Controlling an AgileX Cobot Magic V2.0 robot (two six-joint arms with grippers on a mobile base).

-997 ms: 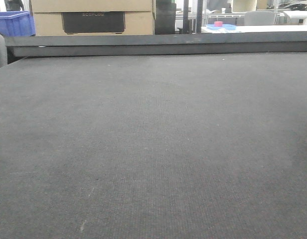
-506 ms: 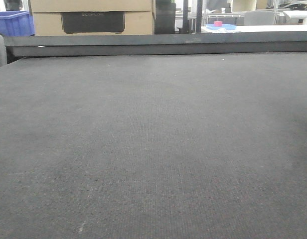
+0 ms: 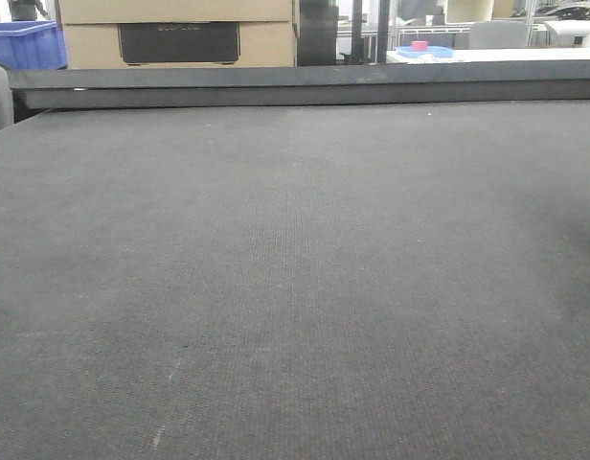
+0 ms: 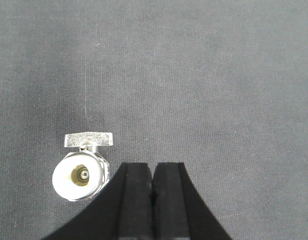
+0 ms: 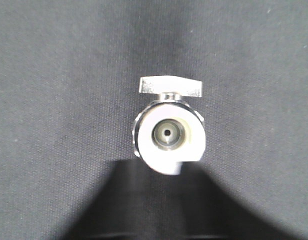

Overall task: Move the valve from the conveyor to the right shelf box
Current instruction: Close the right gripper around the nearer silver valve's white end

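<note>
The valve needs to go from the conveyor to the right shelf box, so next my right gripper should grip it by its round body point(image 5: 144, 131).
The conveyor point(image 3: 295, 287) fills the front view as a wide dark grey woven belt with a dark rail point(image 3: 295, 86) along its far edge; no valve or arm shows there. In the left wrist view a silver valve point(image 4: 79, 175) lies on the belt, open end towards the camera and flat handle on top. My left gripper point(image 4: 153, 167) is shut and empty just to its right. In the right wrist view a valve point(image 5: 169, 132) sits at the tip of my blurred, dark right gripper point(image 5: 166, 175), which overlaps its lower edge. The right shelf box is out of view.
Behind the rail stand stacked cardboard boxes point(image 3: 180, 34), a blue crate point(image 3: 25, 45) at the far left and a blue dish with a pink object point(image 3: 424, 50) on a white table at the back right.
</note>
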